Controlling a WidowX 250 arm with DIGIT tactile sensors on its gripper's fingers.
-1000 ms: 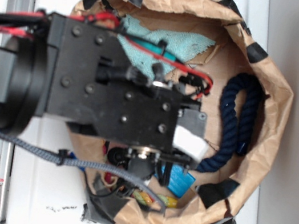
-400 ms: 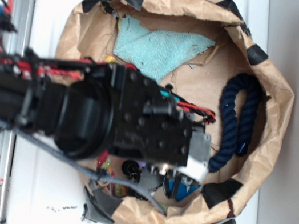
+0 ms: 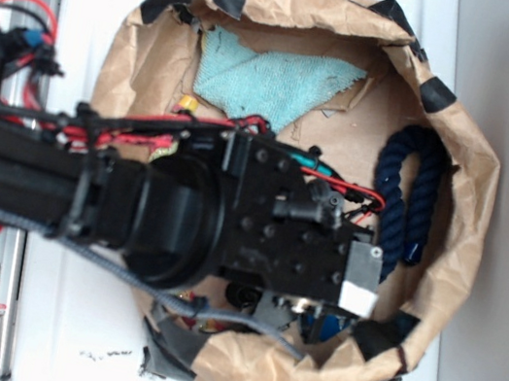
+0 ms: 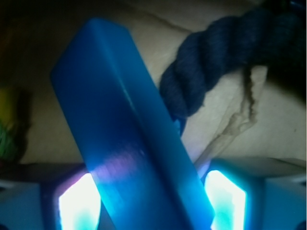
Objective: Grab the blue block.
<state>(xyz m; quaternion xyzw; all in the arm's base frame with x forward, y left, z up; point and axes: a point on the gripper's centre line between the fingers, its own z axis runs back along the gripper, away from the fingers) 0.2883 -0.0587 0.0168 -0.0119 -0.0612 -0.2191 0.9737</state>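
Observation:
The blue block reaches well past my open fingers lengthwise but fits between them across. Next, my gripper grabs the block by its long sides.
The blue block (image 4: 129, 129) fills the wrist view and lies slanted on the brown paper floor. My gripper (image 4: 152, 203) is low over it, open, with one lit fingertip (image 4: 79, 206) on its left and one on its right; the block's near end sits between them. From the exterior view only a sliver of the blue block (image 3: 337, 326) shows under the black wrist, near the bag's front wall. The gripper (image 3: 307, 313) itself is mostly hidden there by the arm.
A dark navy rope (image 3: 400, 202) curls along the right wall of the taped brown paper bag (image 3: 472, 189), and its end (image 4: 211, 62) lies just beyond the block. A teal cloth (image 3: 274, 80) lies at the back. Something yellow-green (image 4: 7, 129) sits left of the block.
The arm has swung right and toward the bag's front right corner and come down over the blue block, which it now covers almost wholly in the exterior view.

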